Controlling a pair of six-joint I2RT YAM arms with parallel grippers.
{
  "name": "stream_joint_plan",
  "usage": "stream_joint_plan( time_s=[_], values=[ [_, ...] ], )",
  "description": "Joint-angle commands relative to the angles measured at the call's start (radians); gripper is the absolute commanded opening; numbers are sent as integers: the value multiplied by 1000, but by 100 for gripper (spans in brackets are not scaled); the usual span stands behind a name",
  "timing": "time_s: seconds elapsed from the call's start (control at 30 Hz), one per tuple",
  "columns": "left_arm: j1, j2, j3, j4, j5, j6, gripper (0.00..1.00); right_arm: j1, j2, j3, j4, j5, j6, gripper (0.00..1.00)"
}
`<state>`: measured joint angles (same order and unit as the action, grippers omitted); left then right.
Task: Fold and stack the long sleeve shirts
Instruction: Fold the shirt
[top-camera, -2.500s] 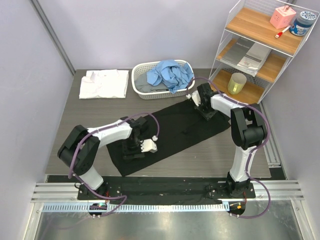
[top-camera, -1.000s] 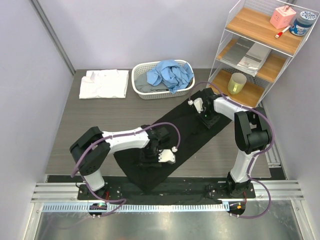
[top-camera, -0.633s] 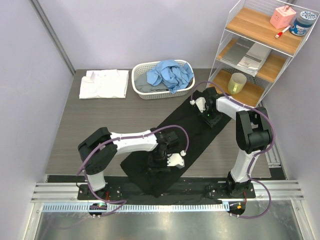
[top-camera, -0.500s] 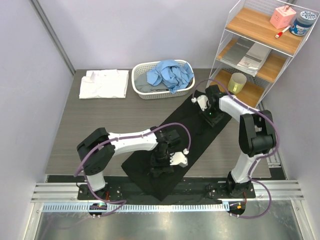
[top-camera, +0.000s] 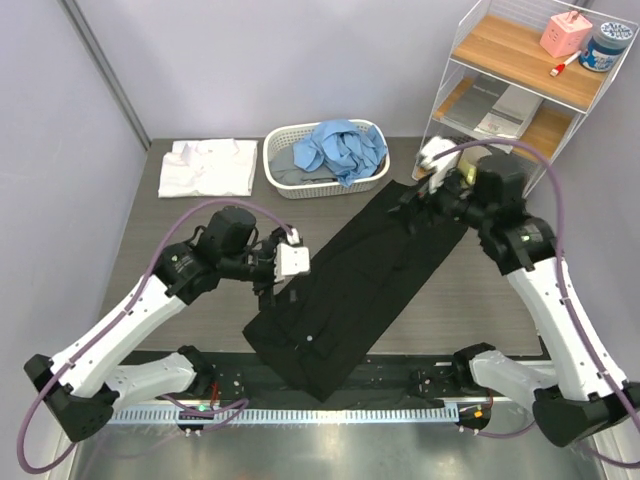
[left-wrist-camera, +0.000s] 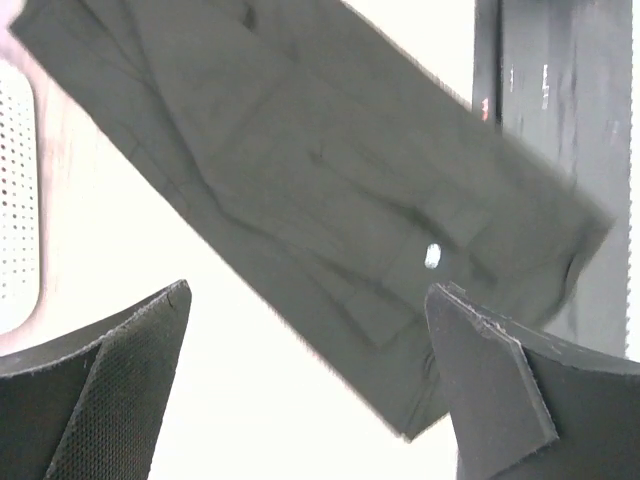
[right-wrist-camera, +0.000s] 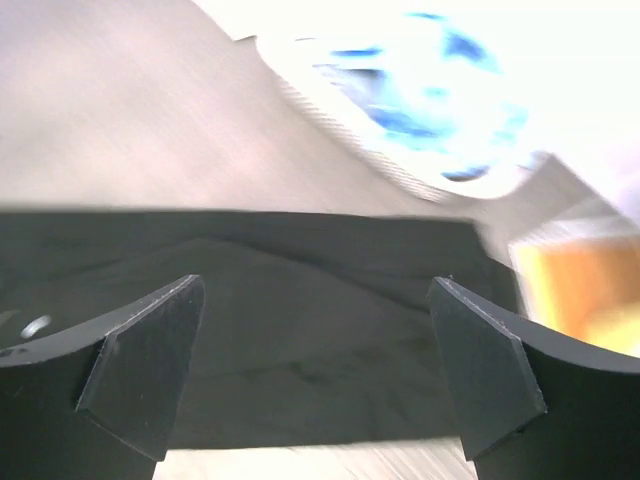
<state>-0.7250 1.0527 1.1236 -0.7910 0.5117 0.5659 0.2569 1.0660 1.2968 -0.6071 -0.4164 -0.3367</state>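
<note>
My left gripper grabs the black shirt's near end by its white-shirt-side edge (top-camera: 254, 331) (left-wrist-camera: 404, 418) next, to fold it over. The black shirt's other corner stays for my right gripper.
A black long sleeve shirt (top-camera: 350, 285) lies flat as a long folded strip, running diagonally from the back right to the table's near edge. My left gripper (top-camera: 272, 290) hovers open above the strip's left side. In the left wrist view it (left-wrist-camera: 310, 390) holds nothing, and the black shirt (left-wrist-camera: 300, 190) with a white button (left-wrist-camera: 432, 256) lies below. My right gripper (top-camera: 408, 208) hangs open over the strip's far end, and the right wrist view shows it (right-wrist-camera: 315, 370) empty above the black cloth (right-wrist-camera: 300, 330). A folded white shirt (top-camera: 208, 167) lies at the back left. A crumpled light blue shirt (top-camera: 342, 148) sits in the basket.
The white slatted basket (top-camera: 300, 186) stands at the back centre, just beyond the black strip's far end. A wire shelf unit (top-camera: 510, 100) with wooden boards stands at the back right, close to the right arm. The strip's near corner overhangs the dark rail at the table's front.
Both grippers have opened, let go of the black shirt and risen off it. Before that the strip was swung from a shallow diagonal to a steeper one.
</note>
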Motion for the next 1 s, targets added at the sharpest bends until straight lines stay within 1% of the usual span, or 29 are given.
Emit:
stream_joint_plan(
  time_s=[0.0,0.03,0.07,0.1,0.13,0.17,0.2,0.23,0.27,0.3,0.33,0.4,0.43,0.47,0.5,0.53,0.57,0.63,0.67,0.7,0.8,0.9,0.97],
  values=[
    [12,35,-33,-157,29,324,100,276,71,-134,-5,45,-11,100],
    [31,50,-34,-209,65,353,98,373,52,-175,9,59,-21,100],
    [97,78,-39,-337,114,421,97,415,40,-216,23,68,-48,100],
    [131,85,-51,-393,167,569,99,462,32,-293,39,114,-67,100],
    [183,90,-92,-443,178,672,100,586,23,-325,46,142,-83,100],
    [205,92,-120,-503,176,754,100,641,26,-380,49,169,-102,98],
    [225,81,-157,-508,172,875,100,706,32,-402,65,186,-132,97],
    [266,73,-216,-510,172,932,100,798,49,-424,81,209,-148,96],
    [288,64,-250,-510,175,994,100,844,60,-454,99,212,-178,94],
    [327,67,-275,-508,182,1119,100,881,69,-467,140,217,-194,93],
    [344,73,-294,-495,188,1155,99,953,81,-479,159,211,-212,90],
    [377,125,-321,-493,194,1260,96,1017,117,-513,217,225,-243,86],
    [383,150,-320,-508,191,1290,91,1079,129,-534,236,234,-249,83],
    [391,179,-311,-519,189,1311,89,1102,141,-545,280,240,-257,81],
    [406,226,-303,-531,188,1374,86,1128,150,-553,299,243,-260,81],
    [417,249,-298,-562,185,1409,83,1148,158,-567,315,249,-263,77],
    [426,263,-300,-571,186,1436,82,1179,173,-574,351,251,-263,75],
    [443,282,-314,-559,180,1494,78,1202,180,-603,375,240,-271,71],
    [444,282,-340,-544,183,1502,78,1225,175,-619,407,235,-275,70],
    [444,276,-350,-506,186,1505,76,1240,173,-637,421,234,-288,68],
    [441,279,-386,-459,189,1523,73,1295,181,-683,449,231,-303,64],
    [441,279,-429,-407,159,1540,73,1312,209,-705,468,243,-314,63],
    [440,262,-452,-370,163,1525,73,1312,232,-700,480,258,-320,63]
  ],
)
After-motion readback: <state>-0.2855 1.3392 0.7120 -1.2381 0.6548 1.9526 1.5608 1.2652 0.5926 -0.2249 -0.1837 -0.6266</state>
